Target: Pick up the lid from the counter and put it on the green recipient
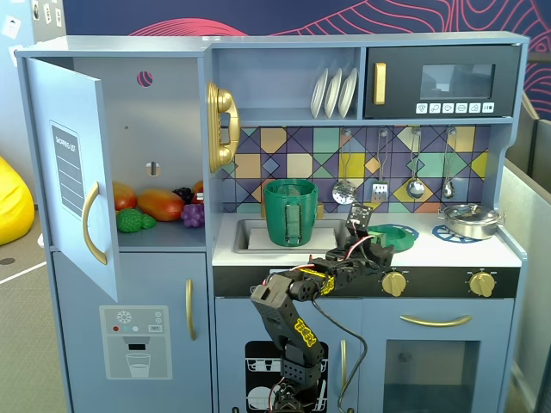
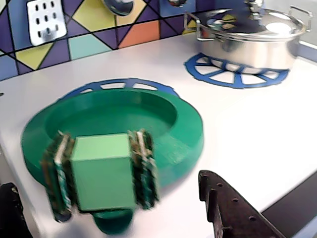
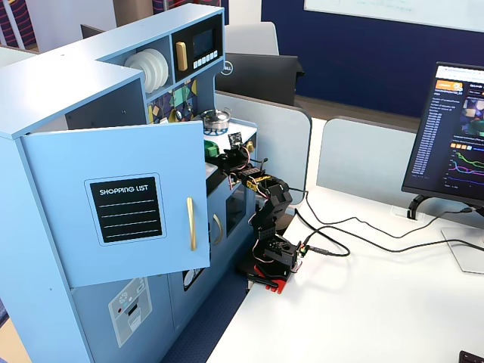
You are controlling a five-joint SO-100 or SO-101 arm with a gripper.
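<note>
I will put the lid on the green recipient (image 1: 290, 212), so my gripper will next grab the lid by its light green tab (image 1: 376, 238).
The lid (image 2: 163, 129) is a dark green round disc lying flat on the counter (image 2: 257, 129), over a blue burner ring. On its near rim stands a light green block (image 2: 101, 171) with ribbed straps on both sides, and a small tab pokes out below it. My gripper (image 2: 106, 186) is open; its black fingers (image 2: 233, 210) stand wide apart on either side of the block and touch nothing. In a fixed view the gripper (image 1: 368, 234) hovers at the left edge of the lid (image 1: 398, 234). The green recipient (image 1: 290, 212) stands upright in the sink, left of the lid.
A silver metal pot (image 1: 470, 221) sits on the right burner ring, also seen at the back right (image 2: 250, 37). Utensils hang on the tiled back wall (image 1: 379, 176). The fridge door (image 1: 73, 176) stands open at the left. The arm's base (image 3: 272, 257) rests on a white table.
</note>
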